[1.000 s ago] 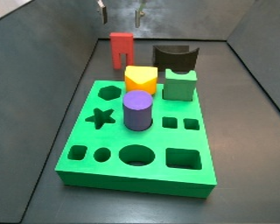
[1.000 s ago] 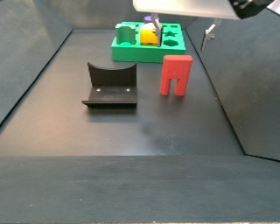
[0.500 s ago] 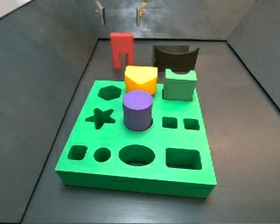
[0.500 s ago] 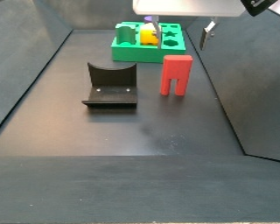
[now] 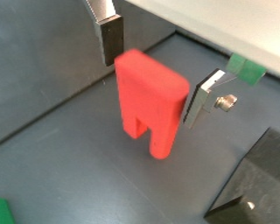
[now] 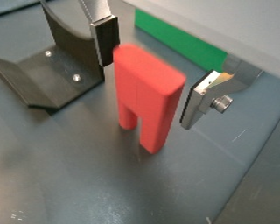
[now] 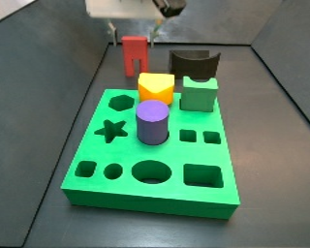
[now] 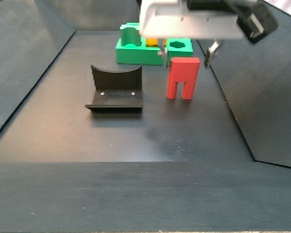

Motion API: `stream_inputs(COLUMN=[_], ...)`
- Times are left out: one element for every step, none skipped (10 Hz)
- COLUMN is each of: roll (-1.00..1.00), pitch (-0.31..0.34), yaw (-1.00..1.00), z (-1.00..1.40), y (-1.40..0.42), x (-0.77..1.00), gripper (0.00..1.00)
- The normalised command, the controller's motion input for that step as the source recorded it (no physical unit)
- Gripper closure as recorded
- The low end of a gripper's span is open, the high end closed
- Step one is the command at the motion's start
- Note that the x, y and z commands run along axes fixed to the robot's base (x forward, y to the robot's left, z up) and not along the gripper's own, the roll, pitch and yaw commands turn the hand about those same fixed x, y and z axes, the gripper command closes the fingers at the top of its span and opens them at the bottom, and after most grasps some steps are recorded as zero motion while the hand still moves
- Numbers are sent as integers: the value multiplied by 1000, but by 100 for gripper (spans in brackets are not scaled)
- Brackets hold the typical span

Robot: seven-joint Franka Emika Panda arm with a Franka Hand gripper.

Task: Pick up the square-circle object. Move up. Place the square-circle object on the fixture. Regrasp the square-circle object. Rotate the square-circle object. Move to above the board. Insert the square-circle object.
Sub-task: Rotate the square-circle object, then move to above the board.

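The pegs of the square-circle object need to stay free to go into the green board, so my gripper needs to grab the object by its solid end (image 7: 135, 43) next.
The square-circle object is a red oblong block (image 5: 150, 96) with a notch at its foot, standing upright on the dark floor; it shows in both wrist views (image 6: 146, 92) and both side views (image 7: 135, 53) (image 8: 184, 77). My gripper (image 5: 157, 59) is open and straddles its top, one finger (image 5: 111, 37) on each side, with gaps to the block. In a side view the gripper (image 8: 191, 45) hangs just above the block. The black fixture (image 8: 114, 88) stands beside it, also in another side view (image 7: 194, 63). The green board (image 7: 151, 145) lies farther off.
On the board stand a purple cylinder (image 7: 151, 123), a yellow-orange block (image 7: 155, 88) and a green cube (image 7: 201, 94). Dark walls (image 8: 39, 55) enclose the floor on the sides.
The gripper has come down from above the frame's top toward the red block and now straddles its top. The block, fixture and board have not moved.
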Motion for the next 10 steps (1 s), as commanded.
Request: stream_inputs(roll=[38, 40, 42, -185, -185, -176, -153, -138, -129, -120], pitch=[-21, -16, -15, 39, 47, 54, 45, 44, 42, 46], yaw=[43, 41, 40, 67, 66, 61, 40, 24, 21, 21], z=[-493, -294, 0, 1000, 1000, 1000, 1000, 1000, 1000, 1000], y=[5, 6, 0, -104, -104, -99, -91, -87, -85, -81], x=[33, 36, 0, 25, 22, 19, 18, 17, 17, 17], gripper=[0, 0, 100, 100, 100, 100, 100, 100, 100, 100])
